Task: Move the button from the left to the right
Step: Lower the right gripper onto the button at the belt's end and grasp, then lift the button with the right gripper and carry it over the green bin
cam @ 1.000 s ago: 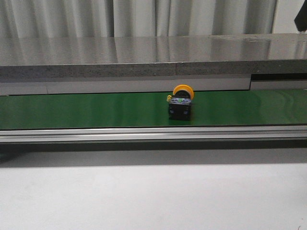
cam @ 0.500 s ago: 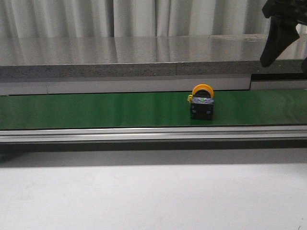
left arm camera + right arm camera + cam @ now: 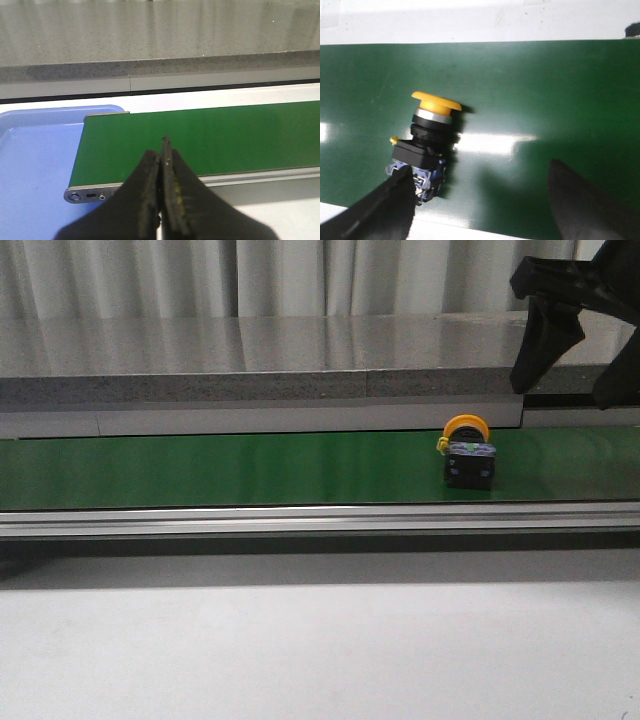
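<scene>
The right gripper's fingers are above and beside the button's black body (image 3: 469,466), so they would miss it if they closed now. The right gripper needs to come down first, then close on the button.
The button (image 3: 467,453), a yellow-orange mushroom cap on a black boxy body, lies on the green conveyor belt (image 3: 200,470) right of centre. It also shows in the right wrist view (image 3: 427,142), lying on its side beside one finger. My right gripper (image 3: 575,365) hangs open above the belt, up and to the right of the button, its fingers (image 3: 580,205) spread wide. My left gripper (image 3: 164,150) is shut and empty over the belt's left end (image 3: 165,130); it is out of the front view.
A blue tray (image 3: 35,165) lies just past the belt's left end. A grey speckled ledge (image 3: 260,365) runs behind the belt, a metal rail (image 3: 300,520) along its front. White table (image 3: 320,650) lies in front.
The button has travelled rightward along the belt. My right gripper has come down into the front view at the upper right and moved lower and leftward toward it.
</scene>
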Motion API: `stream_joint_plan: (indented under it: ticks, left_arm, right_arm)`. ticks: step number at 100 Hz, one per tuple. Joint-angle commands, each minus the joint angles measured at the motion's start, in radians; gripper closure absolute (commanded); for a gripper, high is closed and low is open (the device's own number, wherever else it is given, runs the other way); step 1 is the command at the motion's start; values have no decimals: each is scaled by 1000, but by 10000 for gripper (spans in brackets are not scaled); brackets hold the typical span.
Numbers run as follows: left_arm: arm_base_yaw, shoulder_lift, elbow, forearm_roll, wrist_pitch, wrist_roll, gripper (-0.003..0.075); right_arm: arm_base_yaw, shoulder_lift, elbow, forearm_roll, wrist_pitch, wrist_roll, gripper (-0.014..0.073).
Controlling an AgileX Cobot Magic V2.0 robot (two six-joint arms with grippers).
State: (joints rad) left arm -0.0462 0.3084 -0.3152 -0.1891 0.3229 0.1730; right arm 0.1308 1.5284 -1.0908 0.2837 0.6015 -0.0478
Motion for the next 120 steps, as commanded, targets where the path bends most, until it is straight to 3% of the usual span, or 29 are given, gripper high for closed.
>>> stream_joint_plan:
  ticks: [1,43,81,89,106,120]
  left_arm:
    - [-8,8,-27,-16,-85,2,741]
    - [-8,8,-27,-16,-85,2,741]
    - [-8,8,-27,-16,-85,2,741]
    - [-8,8,-27,-16,-85,2,741]
    - [-8,8,-27,-16,-85,2,741]
    - [-8,8,-27,-16,-85,2,741]
  right_arm:
    - [1,-34,-36,14,-48,-7,42]
    - [1,-28,-36,14,-59,-7,42]
    - [1,95,-36,7,-82,-9,47]
    - [1,108,-36,6,-82,-9,101]
    - [-3,110,-36,6,-76,-9,325]
    - [-3,110,-36,1,-66,-9,347]
